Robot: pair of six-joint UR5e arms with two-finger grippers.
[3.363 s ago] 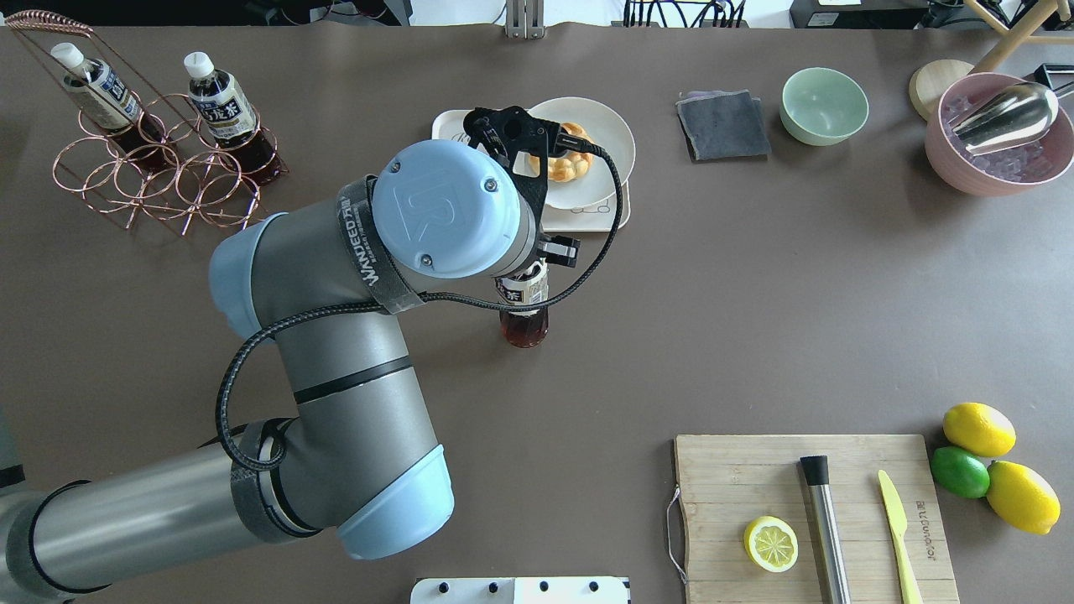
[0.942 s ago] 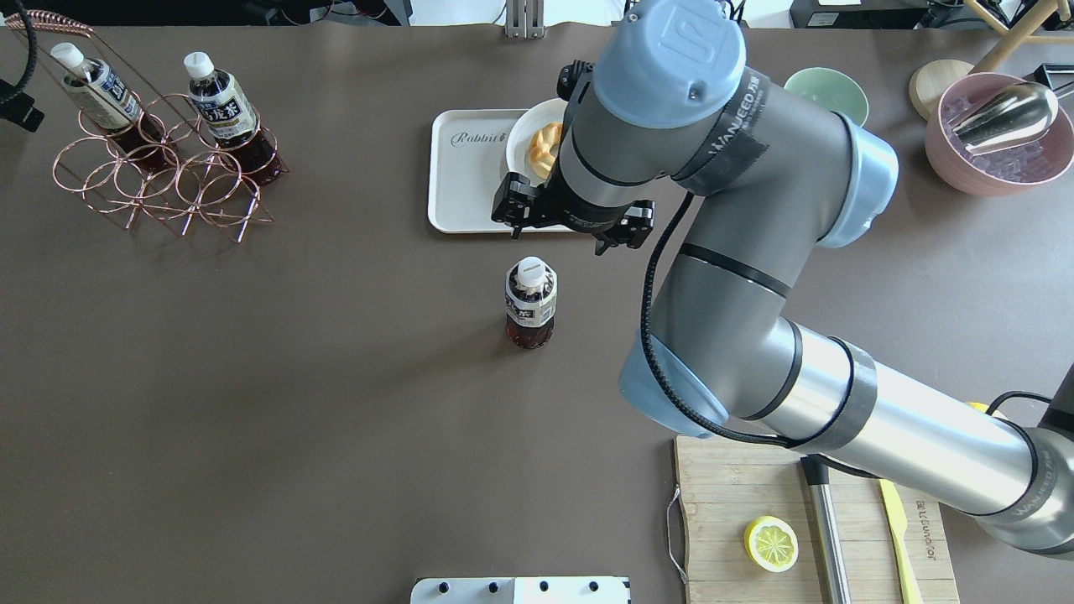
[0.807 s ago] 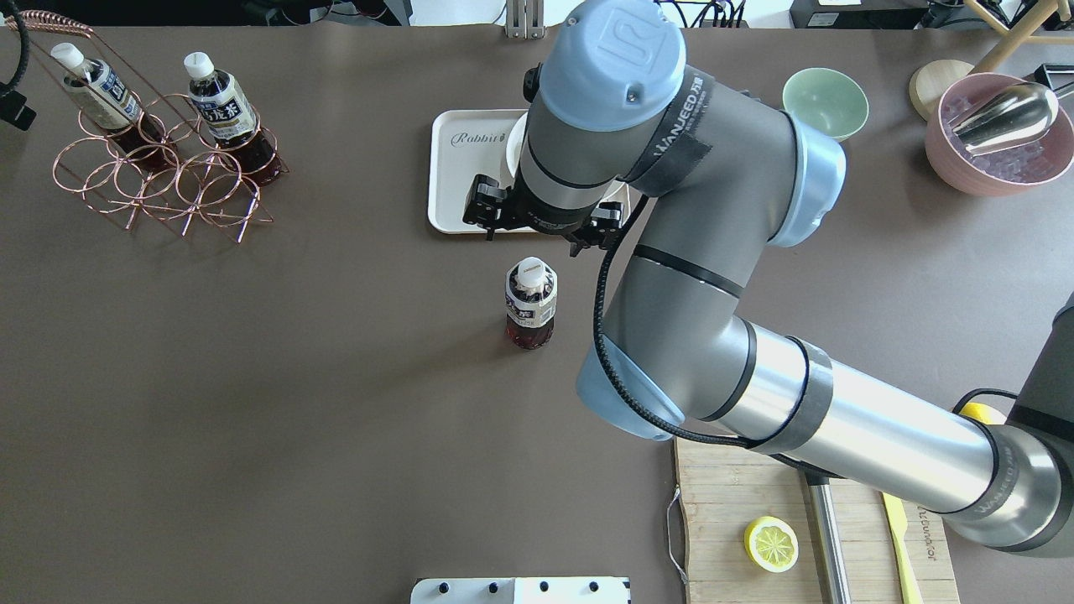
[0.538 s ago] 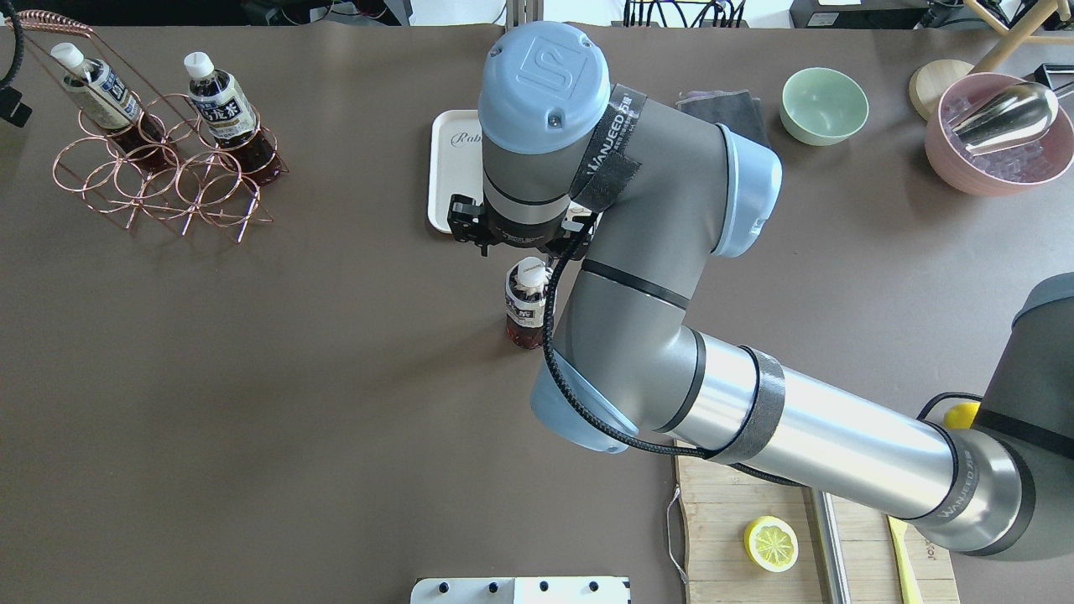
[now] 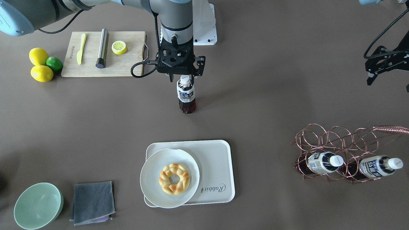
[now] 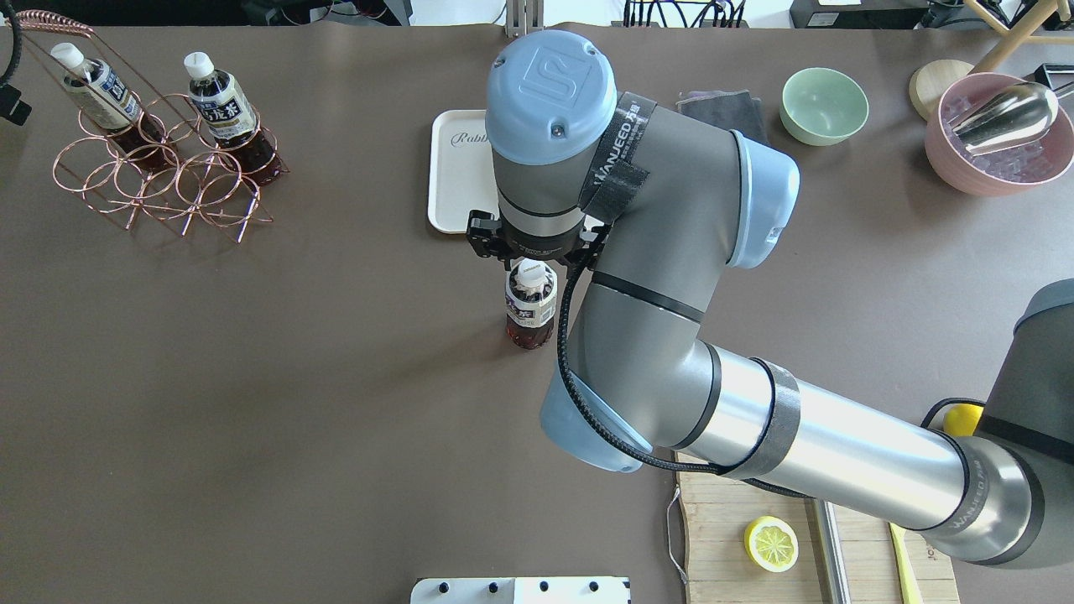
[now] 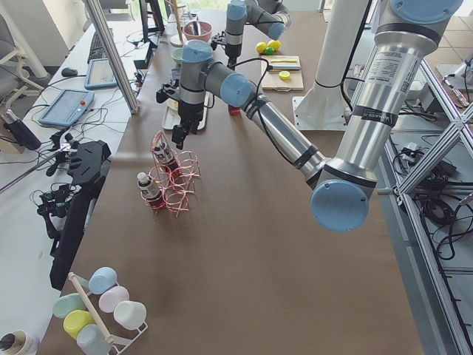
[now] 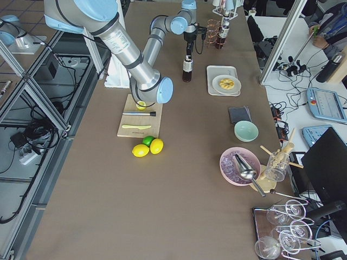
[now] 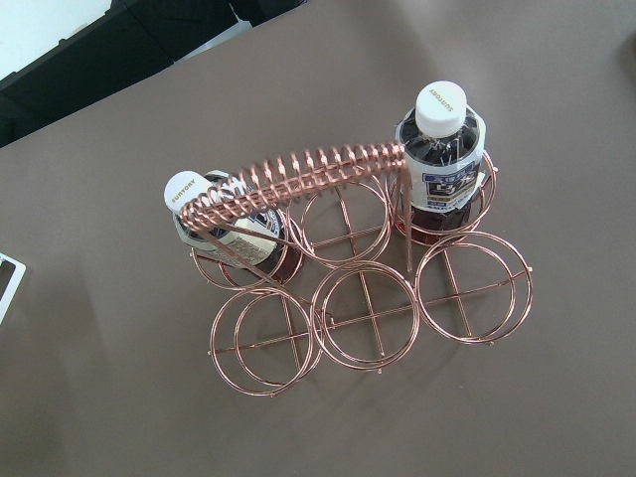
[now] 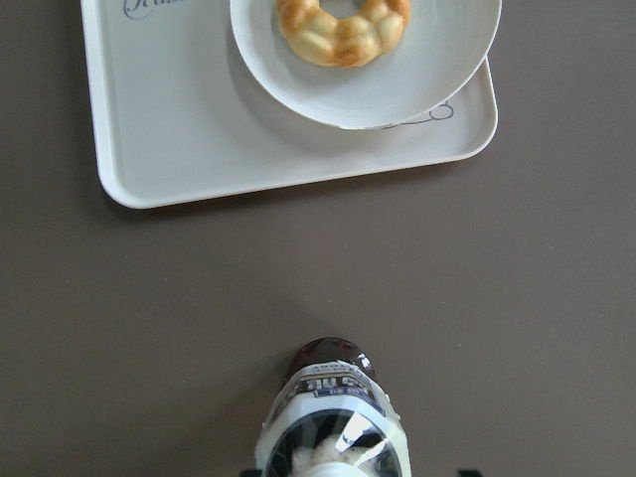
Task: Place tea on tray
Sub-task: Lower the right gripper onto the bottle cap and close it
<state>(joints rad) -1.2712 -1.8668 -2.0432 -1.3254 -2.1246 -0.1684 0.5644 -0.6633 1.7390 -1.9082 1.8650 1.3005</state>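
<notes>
The tea should be grabbed next by its white cap (image 5: pixel 185 79) with my right gripper. Then it can go on the tray (image 5: pixel 217 159).
The tea (image 5: pixel 186 95) stands upright on the bare table, apart from the tray; it also shows in the overhead view (image 6: pixel 529 306) and at the bottom of the right wrist view (image 10: pixel 333 417). The cream tray (image 5: pixel 217 159) with "Rabbit" script lies beyond it (image 6: pixel 457 184) (image 10: pixel 179 129). My right gripper (image 5: pixel 184 76) is open, straight above the bottle with its fingers on either side of the white cap. My left gripper (image 5: pixel 372 78) hangs above the copper rack, open and holding nothing.
A round white plate (image 5: pixel 153 188) with a doughnut (image 5: pixel 174 179) covers part of the tray. The copper rack (image 5: pixel 335 137) holds two more bottles (image 5: pixel 322 162) (image 5: pixel 377 166). A wooden cutting board (image 5: pixel 124 64), lemons (image 5: pixel 40 65), a green bowl (image 5: pixel 36 206) and a grey cloth (image 5: pixel 92 198) lie around.
My left arm let go of the bottle and pulled back to the rack. My right arm swung in over the tray and came to stand over the bottle's cap.
</notes>
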